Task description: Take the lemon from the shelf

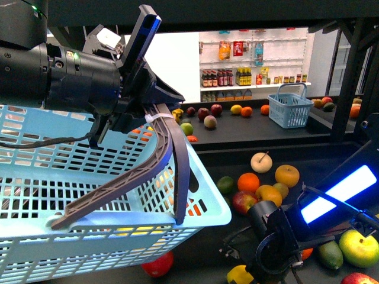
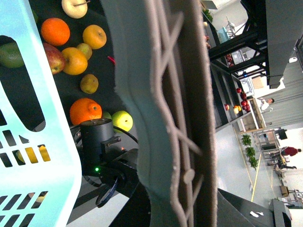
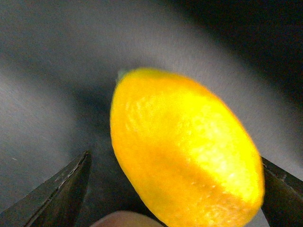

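The yellow lemon has a rounded end (image 3: 221, 189) opposite the stem tip (image 3: 122, 75). My right gripper will grab the lemon there next, and this should pick it from the shelf.
The lemon (image 3: 184, 151) fills the right wrist view, bright yellow and lying on the dark deck of the shelf (image 3: 52, 94). My right gripper (image 3: 175, 189) is open, with one dark finger on each side of the lemon. In the front view the lemon (image 1: 238, 275) shows at the bottom edge under the right gripper (image 1: 256, 273). My left gripper (image 1: 148, 112) is shut on the brown basket handle (image 1: 118, 183) of a light blue basket (image 1: 71, 177), held up at the left. Up close, the basket handle (image 2: 165, 118) crosses the left wrist view.
Several oranges and apples lie on the shelf deck (image 1: 207, 251) beside the lemon, with a green apple (image 1: 358, 247) at the right and a red fruit (image 1: 159, 264) under the basket. A small blue basket (image 1: 290, 105) and more fruit sit on the far deck. A black upright (image 1: 349, 71) stands at the right.
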`<action>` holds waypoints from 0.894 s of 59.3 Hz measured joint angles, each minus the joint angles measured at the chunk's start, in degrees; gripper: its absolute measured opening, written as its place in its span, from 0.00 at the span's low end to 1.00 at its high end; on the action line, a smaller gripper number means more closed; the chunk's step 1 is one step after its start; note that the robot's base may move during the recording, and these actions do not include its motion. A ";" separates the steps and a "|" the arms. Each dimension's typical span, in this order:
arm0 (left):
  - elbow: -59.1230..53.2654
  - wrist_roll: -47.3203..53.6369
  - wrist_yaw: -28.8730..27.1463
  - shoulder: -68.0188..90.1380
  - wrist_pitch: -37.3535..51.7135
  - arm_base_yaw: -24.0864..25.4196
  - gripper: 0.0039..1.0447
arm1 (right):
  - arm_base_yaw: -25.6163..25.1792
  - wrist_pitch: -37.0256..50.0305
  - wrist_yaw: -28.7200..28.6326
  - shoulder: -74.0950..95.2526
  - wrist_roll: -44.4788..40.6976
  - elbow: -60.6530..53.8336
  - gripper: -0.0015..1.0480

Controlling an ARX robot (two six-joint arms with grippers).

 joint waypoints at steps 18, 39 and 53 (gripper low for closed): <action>0.00 0.02 -0.02 0.00 0.00 -0.04 0.07 | -0.63 0.87 1.36 1.25 -3.15 0.37 0.89; 0.00 -0.09 -0.02 0.00 0.00 -0.04 0.07 | -1.14 5.79 1.57 -0.94 -4.37 -3.28 0.48; 0.00 -0.11 0.00 0.00 0.00 -0.04 0.07 | -2.23 11.69 -0.55 -6.82 -3.13 -9.16 0.44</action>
